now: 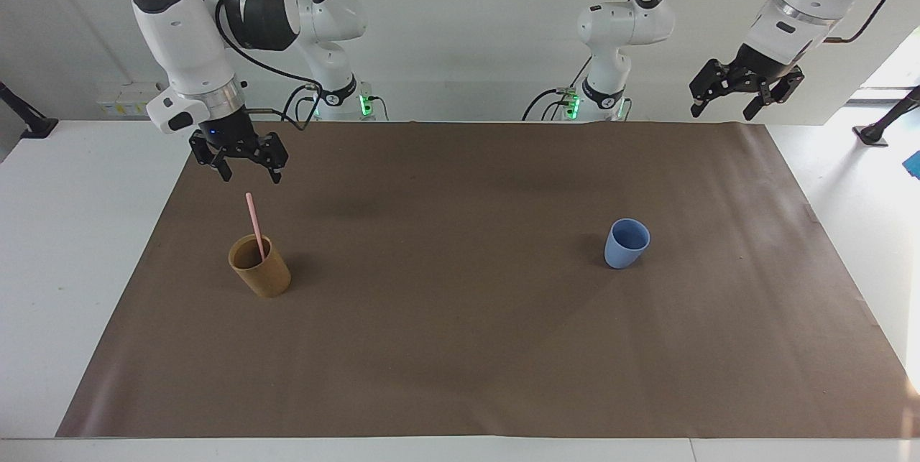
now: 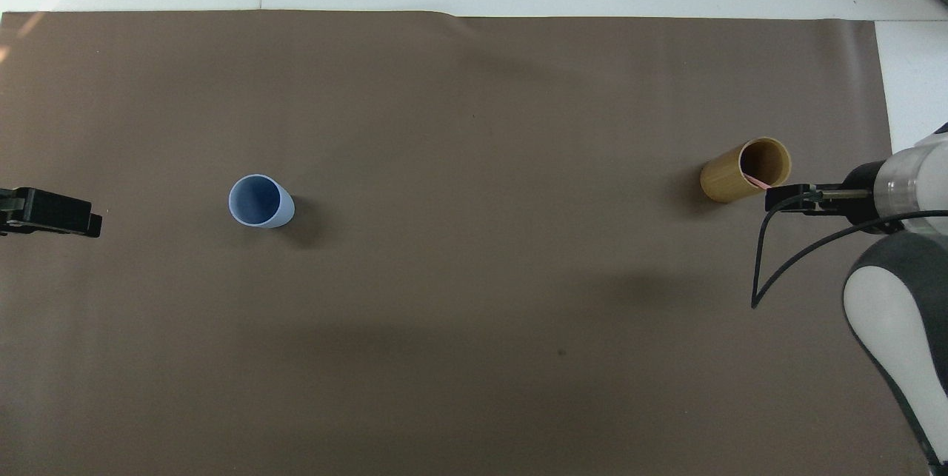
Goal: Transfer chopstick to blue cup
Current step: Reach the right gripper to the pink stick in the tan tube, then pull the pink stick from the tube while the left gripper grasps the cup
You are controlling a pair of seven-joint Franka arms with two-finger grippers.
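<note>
The tan-brown cup surrounds the lower half of the chopstick (image 1: pixel 254 225), so my right gripper will next grab its exposed top end to transfer it.
The pale pink chopstick (image 1: pixel 254 225) stands tilted in a tan-brown cup (image 1: pixel 261 275) toward the right arm's end of the table. Its upper half sticks out above the rim. In the overhead view only a short bit of the chopstick (image 2: pixel 757 180) shows at the tan cup (image 2: pixel 740 171). My right gripper (image 1: pixel 250 177) is open and hangs just above the chopstick's top end without touching it; in the overhead view the right gripper (image 2: pixel 786 198) covers that end. The blue cup (image 1: pixel 626 243) stands upright and empty toward the left arm's end; it also shows in the overhead view (image 2: pixel 257 201). My left gripper (image 1: pixel 722 111) waits open, raised over that end (image 2: pixel 52 211).
A brown mat (image 1: pixel 460 347) covers most of the white table (image 1: pixel 65 232), and both cups stand on it. A black cable (image 2: pixel 770 269) hangs from the right arm's wrist.
</note>
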